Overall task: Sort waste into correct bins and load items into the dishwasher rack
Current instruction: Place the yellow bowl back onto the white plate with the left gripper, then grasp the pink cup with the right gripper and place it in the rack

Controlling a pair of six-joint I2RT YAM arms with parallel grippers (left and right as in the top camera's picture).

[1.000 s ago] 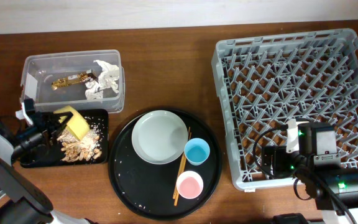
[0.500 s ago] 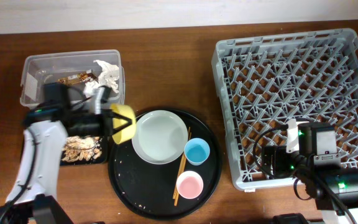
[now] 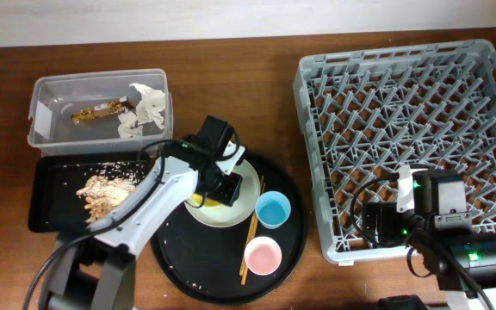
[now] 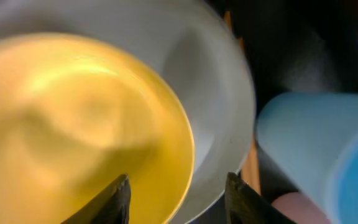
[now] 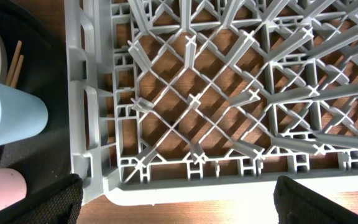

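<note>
My right gripper grips the pink cup across its outer sides next, leaving its opening free. Then it loads the pink cup with its opening down into the dishwasher rack.
The yellow bowl lies on the pale grey-green plate in the round black tray; in the overhead view only a sliver of the bowl shows under my arm. My left gripper is open and straddles the bowl's rim, one finger inside and one outside. The blue cup, pink cup and chopsticks lie beside the plate. My right gripper is open and empty over the front left corner of the dishwasher rack.
The clear tub holds the gold wrapper and the white tissue. The black rectangular tray holds food scraps. The rack's wall stands close to the blue cup.
My left gripper carried the yellow bowl right, from over the black rectangular tray to the plate. The bowl now rests there and the jaws are apart. The right arm has not moved.
</note>
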